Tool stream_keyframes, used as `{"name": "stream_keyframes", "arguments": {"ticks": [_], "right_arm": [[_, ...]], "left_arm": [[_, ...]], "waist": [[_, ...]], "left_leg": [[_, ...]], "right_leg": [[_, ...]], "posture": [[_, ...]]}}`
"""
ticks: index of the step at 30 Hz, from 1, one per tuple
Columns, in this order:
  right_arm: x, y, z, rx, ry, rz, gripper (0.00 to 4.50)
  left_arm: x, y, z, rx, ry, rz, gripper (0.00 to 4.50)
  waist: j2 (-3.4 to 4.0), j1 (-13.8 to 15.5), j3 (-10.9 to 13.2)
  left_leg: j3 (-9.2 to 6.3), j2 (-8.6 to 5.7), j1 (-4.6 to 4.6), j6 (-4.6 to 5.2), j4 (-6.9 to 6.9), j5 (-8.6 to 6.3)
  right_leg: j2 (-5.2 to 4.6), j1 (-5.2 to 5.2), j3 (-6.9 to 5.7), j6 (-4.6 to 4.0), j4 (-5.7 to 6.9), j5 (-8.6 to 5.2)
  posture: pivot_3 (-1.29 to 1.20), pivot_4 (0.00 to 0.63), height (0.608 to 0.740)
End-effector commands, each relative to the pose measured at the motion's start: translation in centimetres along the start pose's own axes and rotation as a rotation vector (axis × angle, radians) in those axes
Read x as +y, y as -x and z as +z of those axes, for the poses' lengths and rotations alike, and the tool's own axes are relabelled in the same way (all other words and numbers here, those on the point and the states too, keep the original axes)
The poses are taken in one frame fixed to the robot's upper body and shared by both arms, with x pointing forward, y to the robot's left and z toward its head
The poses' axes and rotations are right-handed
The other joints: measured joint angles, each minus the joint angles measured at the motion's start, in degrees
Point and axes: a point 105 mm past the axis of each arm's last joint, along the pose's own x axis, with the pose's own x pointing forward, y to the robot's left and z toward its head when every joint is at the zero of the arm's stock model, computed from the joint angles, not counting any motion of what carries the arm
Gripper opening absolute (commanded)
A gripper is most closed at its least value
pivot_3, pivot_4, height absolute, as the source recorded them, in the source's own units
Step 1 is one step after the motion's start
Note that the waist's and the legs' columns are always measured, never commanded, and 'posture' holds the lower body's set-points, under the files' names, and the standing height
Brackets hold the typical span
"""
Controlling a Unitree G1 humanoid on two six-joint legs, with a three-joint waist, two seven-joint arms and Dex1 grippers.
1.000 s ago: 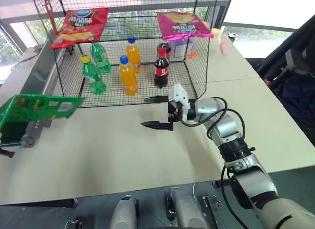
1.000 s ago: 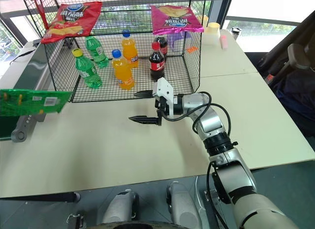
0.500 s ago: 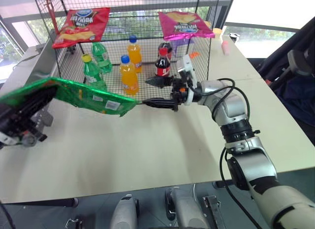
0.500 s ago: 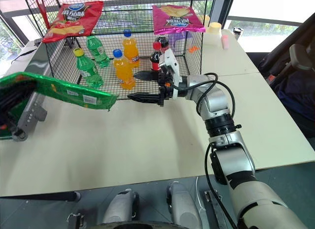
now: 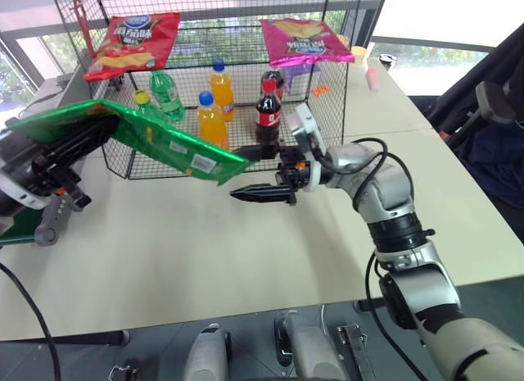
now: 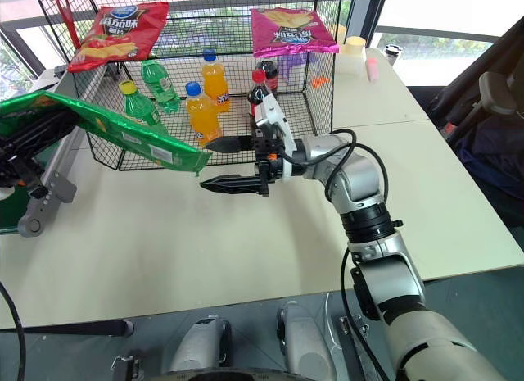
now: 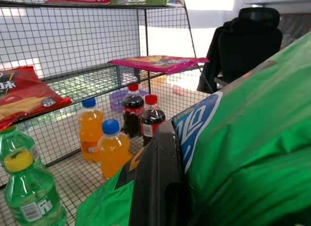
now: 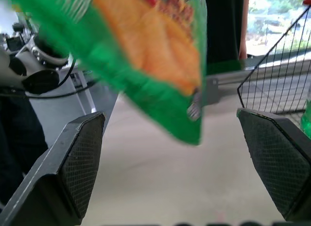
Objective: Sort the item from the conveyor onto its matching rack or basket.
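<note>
The held end of the green crisp bag (image 5: 176,147) is already covered by my left gripper, so my right gripper should grab the bag by its loose end (image 5: 223,166).
My left gripper (image 5: 78,143) is shut on one end of the flat green crisp bag (image 5: 176,147) and holds it in the air, slanting down to the right in front of the black wire cage (image 5: 332,102). My right gripper (image 5: 250,174) points left with its jaws wide open around the bag's free corner, and its fingers (image 8: 80,160) do not touch the bag (image 8: 160,65). The bag (image 7: 243,138) lies against my left gripper's black finger (image 7: 155,187). The conveyor's (image 5: 45,229) grey end roller sits at the far left of the table.
A red crisp bag (image 5: 135,41) and a pink one (image 5: 304,38) lie on the cage's upper shelf. Green (image 5: 168,94), orange (image 5: 213,119) and cola (image 5: 268,111) bottles stand on its floor. A dark chair (image 5: 491,102) is at the right. Bare table lies in front.
My left arm swung the green bag up and to the right, from over the conveyor towards the right gripper, and rolled it. The right gripper rose slightly and stayed open.
</note>
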Motion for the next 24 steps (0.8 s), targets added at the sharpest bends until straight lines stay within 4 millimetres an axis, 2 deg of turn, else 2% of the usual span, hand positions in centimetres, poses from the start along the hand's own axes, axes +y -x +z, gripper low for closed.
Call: {"name": "stream_keyframes", "arguments": {"ticks": [1, 9, 12, 19, 24], "right_arm": [[0.0, -1.2, 2.6, -0.086, 0.081, -0.009, 4.5], [0.8, -2.2, 3.5, -0.155, 0.068, 0.0, 4.5], [0.9, -2.4, 3.8, -0.172, 0.07, -0.002, 3.63], [1.1, -2.7, 4.3, -0.189, 0.082, -0.008, 0.01], [0.8, -2.8, 5.0, -0.215, 0.114, -0.029, 0.01]], "left_arm": [[-0.7, -0.3, 0.8, -0.03, -0.006, -0.022, 0.05], [-0.9, -0.3, 0.6, -0.029, 0.012, -0.011, 0.05], [-1.0, -0.2, 0.3, -0.025, 0.021, -0.008, 0.0], [-0.8, -0.1, 0.3, -0.035, 0.032, 0.009, 0.0], [-0.8, 0.2, -0.6, 0.006, 0.043, 0.033, 0.0]], "waist": [[0.0, 0.06, 0.0], [-0.01, 0.22, 0.0], [0.0, 0.17, 0.0], [0.0, 0.13, 0.0], [0.0, 0.11, 0.0]], "left_leg": [[0.0, 0.0, 0.0, 0.0, -0.01, 0.0], [0.0, -0.02, -0.04, -0.01, 0.02, 0.0], [-0.01, -0.01, -0.04, -0.01, 0.02, 0.0], [0.0, -0.01, -0.03, -0.01, 0.01, 0.0], [0.0, -0.01, -0.03, -0.01, 0.01, 0.0]], "right_leg": [[0.0, -0.01, 0.01, 0.0, 0.01, 0.0], [-0.03, -0.01, 0.01, 0.0, -0.01, 0.0], [-0.02, -0.01, 0.01, 0.0, -0.01, 0.0], [-0.02, -0.02, 0.01, 0.0, 0.0, 0.0], [-0.02, -0.01, 0.02, 0.0, 0.0, 0.0]], "posture": [[0.0, 0.15, 0.74], [0.0, 0.15, 0.74], [0.0, 0.15, 0.74], [0.0, 0.15, 0.74], [0.0, 0.15, 0.74]]}}
